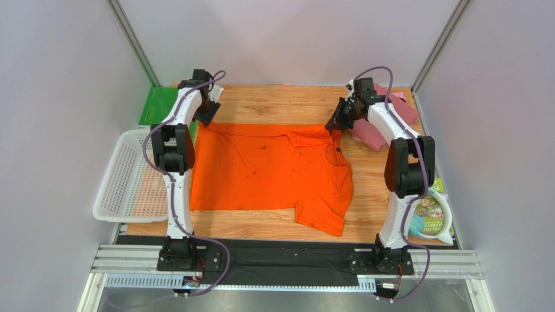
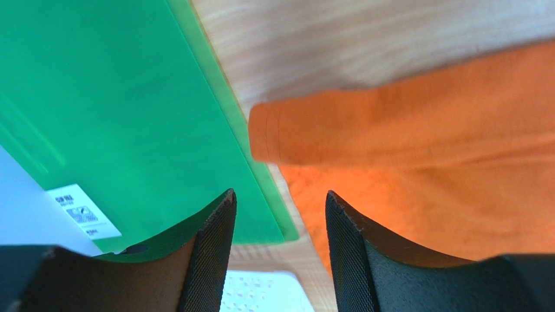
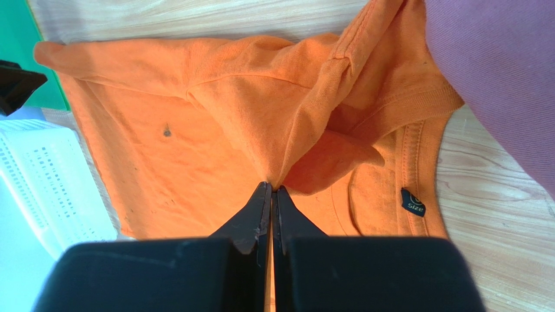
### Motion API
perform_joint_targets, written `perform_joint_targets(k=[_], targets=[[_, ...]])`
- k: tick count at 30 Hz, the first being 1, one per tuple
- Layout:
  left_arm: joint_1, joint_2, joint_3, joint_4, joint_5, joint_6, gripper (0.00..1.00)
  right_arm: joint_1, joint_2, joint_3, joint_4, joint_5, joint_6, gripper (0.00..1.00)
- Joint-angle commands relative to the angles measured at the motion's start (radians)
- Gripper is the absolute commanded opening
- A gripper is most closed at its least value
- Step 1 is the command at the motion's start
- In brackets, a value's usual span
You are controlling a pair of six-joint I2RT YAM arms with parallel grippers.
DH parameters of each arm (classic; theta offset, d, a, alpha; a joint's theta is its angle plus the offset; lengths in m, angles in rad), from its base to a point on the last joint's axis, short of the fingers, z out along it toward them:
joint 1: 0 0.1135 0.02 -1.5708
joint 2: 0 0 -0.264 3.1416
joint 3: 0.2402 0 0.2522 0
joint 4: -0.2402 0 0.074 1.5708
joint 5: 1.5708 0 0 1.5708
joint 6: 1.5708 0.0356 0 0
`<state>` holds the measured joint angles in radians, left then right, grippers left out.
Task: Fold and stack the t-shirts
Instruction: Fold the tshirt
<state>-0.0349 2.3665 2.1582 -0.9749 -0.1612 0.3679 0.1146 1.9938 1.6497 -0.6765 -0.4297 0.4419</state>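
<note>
My left gripper will next grab the far hem corner of the orange t-shirt, opposite the collar-side fold that my right gripper is holding. Then the t-shirt can be folded evenly.
The bright orange t-shirt [image 1: 267, 172] lies spread on the wooden table, one sleeve pointing to the near right. My right gripper [image 1: 339, 120] is shut on a raised fold of it near the collar, which also shows in the right wrist view [image 3: 271, 188]. My left gripper [image 1: 207, 110] hovers open and empty over the shirt's far left corner [image 2: 391, 130], its jaws over the green sheet's corner [image 2: 280, 208]. A folded maroon-red shirt [image 1: 404, 110] and a pale pink one [image 1: 371, 136] lie at the far right; the maroon one shows in the right wrist view [image 3: 501, 65].
A white mesh basket [image 1: 127, 175] stands on the table's left edge, partly overhanging it. A flat green plastic sheet [image 1: 158, 104] lies at the far left corner. Printed packaging [image 1: 433, 214] sits at the near right edge. Frame posts stand at both back corners.
</note>
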Motion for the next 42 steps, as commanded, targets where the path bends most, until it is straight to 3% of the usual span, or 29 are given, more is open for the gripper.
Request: perform_joint_targets(k=[1, 6, 11, 13, 15, 21, 24, 27, 36, 41, 42], targets=[[0.000, 0.045, 0.087, 0.007, -0.021, -0.015, 0.60, -0.001, -0.043, -0.004, 0.046, -0.021, 0.011, 0.00], [0.000, 0.079, 0.132, 0.016, -0.028, -0.015, 0.57, -0.001, -0.049, -0.018, 0.052, -0.026, 0.009, 0.00], [0.000, 0.094, 0.135, 0.022, -0.023, -0.015, 0.42, -0.001, -0.050, -0.021, 0.058, -0.030, 0.009, 0.00], [0.000, 0.094, 0.135, 0.022, -0.017, -0.017, 0.32, -0.003, -0.050, -0.019, 0.057, -0.030, 0.012, 0.00], [0.000, 0.096, 0.134, 0.019, -0.012, -0.015, 0.29, -0.001, -0.055, -0.014, 0.057, -0.030, 0.012, 0.00], [0.000, 0.100, 0.124, 0.016, -0.012, -0.014, 0.38, -0.001, -0.056, -0.008, 0.055, -0.034, 0.014, 0.00], [0.000, 0.103, 0.130, 0.018, -0.011, -0.012, 0.49, -0.001, -0.056, -0.011, 0.055, -0.035, 0.014, 0.00], [0.000, 0.109, 0.135, 0.018, -0.003, -0.009, 0.50, -0.001, -0.059, -0.011, 0.055, -0.034, 0.012, 0.00], [0.000, 0.125, 0.150, 0.008, 0.023, -0.011, 0.19, -0.001, -0.070, -0.011, 0.055, -0.037, 0.014, 0.00], [0.000, 0.125, 0.153, 0.005, 0.028, -0.011, 0.11, -0.001, -0.078, -0.014, 0.055, -0.037, 0.015, 0.00], [0.000, 0.125, 0.149, 0.004, 0.026, -0.009, 0.05, -0.001, -0.081, -0.014, 0.055, -0.038, 0.015, 0.00]])
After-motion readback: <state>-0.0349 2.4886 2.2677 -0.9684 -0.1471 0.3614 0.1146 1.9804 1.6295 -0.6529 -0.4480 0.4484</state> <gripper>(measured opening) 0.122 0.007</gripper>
